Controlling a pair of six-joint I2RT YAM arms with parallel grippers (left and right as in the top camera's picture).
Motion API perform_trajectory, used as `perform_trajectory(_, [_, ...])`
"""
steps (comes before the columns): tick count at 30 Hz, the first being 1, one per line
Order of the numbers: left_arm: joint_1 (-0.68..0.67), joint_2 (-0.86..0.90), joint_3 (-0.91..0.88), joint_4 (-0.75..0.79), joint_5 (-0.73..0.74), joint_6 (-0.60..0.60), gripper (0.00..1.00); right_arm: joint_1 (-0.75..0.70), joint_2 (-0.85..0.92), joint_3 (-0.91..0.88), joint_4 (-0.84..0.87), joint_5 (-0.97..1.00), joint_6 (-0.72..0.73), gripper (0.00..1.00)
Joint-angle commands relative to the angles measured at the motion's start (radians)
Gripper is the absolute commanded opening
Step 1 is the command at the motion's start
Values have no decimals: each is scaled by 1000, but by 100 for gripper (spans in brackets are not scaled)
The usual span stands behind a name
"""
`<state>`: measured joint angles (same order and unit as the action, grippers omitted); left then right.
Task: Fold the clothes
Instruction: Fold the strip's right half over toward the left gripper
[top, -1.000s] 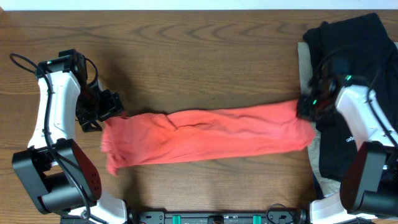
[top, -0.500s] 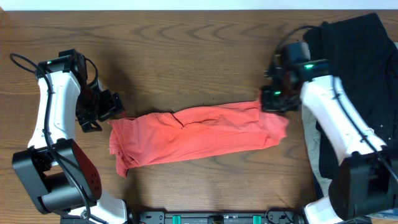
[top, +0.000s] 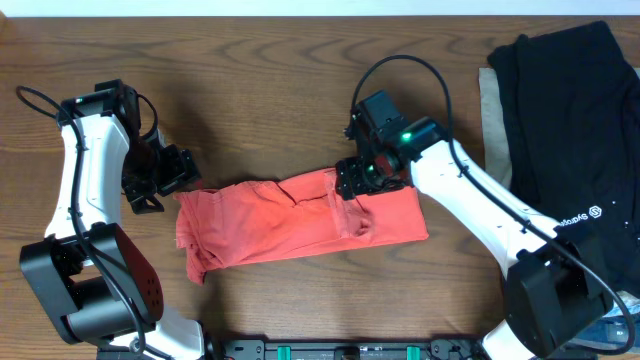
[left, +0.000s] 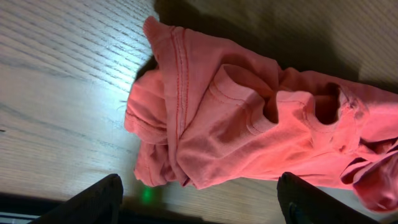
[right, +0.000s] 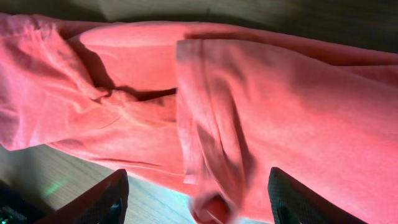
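Observation:
The T-shirt's bunched outer end is opposite the doubled end. My left gripper needs to grab that bunched end next, to fold it across the rest.
The clothes are one orange-red T-shirt (top: 290, 222) lying as a long strip across the table's middle, with its right end doubled back over the rest. My right gripper (top: 352, 182) hovers over that doubled end near the strip's centre. Its jaws are spread wide in the right wrist view (right: 202, 202), with the T-shirt (right: 280, 112) lying loose below them and a blurred fold between the fingers. My left gripper (top: 172, 185) is open just beside the strip's left end. From the left wrist, the bunched T-shirt (left: 249, 118) lies just ahead of the open left gripper (left: 200, 202).
A black garment (top: 570, 120) with a small white logo covers the table's right side, with a beige cloth (top: 492, 110) showing under its left edge. Bare wood table (top: 300, 80) runs behind the shirt.
My right gripper has carried the shirt's right end leftward over the strip and opened, letting the cloth drop. The strip is now shorter. The left arm has not moved.

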<state>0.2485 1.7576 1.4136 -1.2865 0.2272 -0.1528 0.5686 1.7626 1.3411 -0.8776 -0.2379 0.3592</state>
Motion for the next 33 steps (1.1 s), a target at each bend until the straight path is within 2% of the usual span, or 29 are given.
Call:
perform_trajectory(1, [3, -2, -3, -14, -50, 10, 88, 1, 1, -3, -13, 25, 7, 69])
perform_trajectory(10, [3, 0, -34, -9, -109, 10, 98, -94, 1, -3, -176, 219, 21, 69])
perform_trajectory(16, [2, 3, -166, 82, -97, 10, 98, -145, 1, -3, -193, 223, 18, 70])
perform_trajectory(25, [2, 4, -385, 304, 28, 10, 100, -153, 1, -3, -193, 223, 10, 70])
perform_trajectory(26, [2, 5, -401, 330, 27, 10, 95, -153, 1, -3, -195, 223, 9, 70])
perform_trajectory(28, [1, 5, -427, 373, 28, 10, 78, -153, 1, -3, -200, 224, 6, 70])
perform_trajectory(30, [1, 5, -434, 384, 28, 10, 54, -156, 1, -3, -206, 226, 6, 70])
perform_trajectory(32, [2, 4, -433, 385, 28, 10, 19, -162, 1, -3, -216, 238, 6, 70])
perform_trajectory(33, [2, 4, -433, 386, 28, 10, 6, -168, 1, -3, -223, 249, 6, 70])
